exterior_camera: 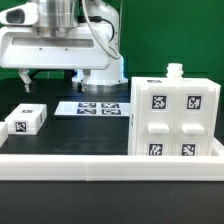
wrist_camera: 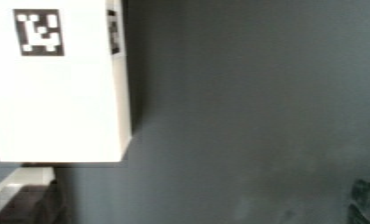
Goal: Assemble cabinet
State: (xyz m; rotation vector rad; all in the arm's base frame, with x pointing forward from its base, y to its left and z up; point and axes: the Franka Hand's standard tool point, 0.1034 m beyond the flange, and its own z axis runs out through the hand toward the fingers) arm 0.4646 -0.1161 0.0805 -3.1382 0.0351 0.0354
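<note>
The gripper grips the white tagged block by its long sides (exterior_camera: 25, 126) beside the tag next, to fit the block onto the cabinet (exterior_camera: 176, 116).
The cabinet (exterior_camera: 176, 116), a large white box with several black-and-white tags on its front, stands at the exterior view's right with a small knob on top. A small white tagged block (exterior_camera: 27, 121) lies on the dark table at the exterior view's left. It also shows in the wrist view (wrist_camera: 61, 90), off to one side of the jaw gap. My gripper (exterior_camera: 52, 80) hangs above the table, behind and above the block. In the wrist view the gripper (wrist_camera: 196, 205) is open wide and empty, with only dark table between the fingertips (wrist_camera: 29, 200).
The marker board (exterior_camera: 96, 106) lies flat on the table behind, between the block and the cabinet. A white rail (exterior_camera: 100, 160) runs along the table's near edge. The arm's white base (exterior_camera: 100, 60) stands at the back.
</note>
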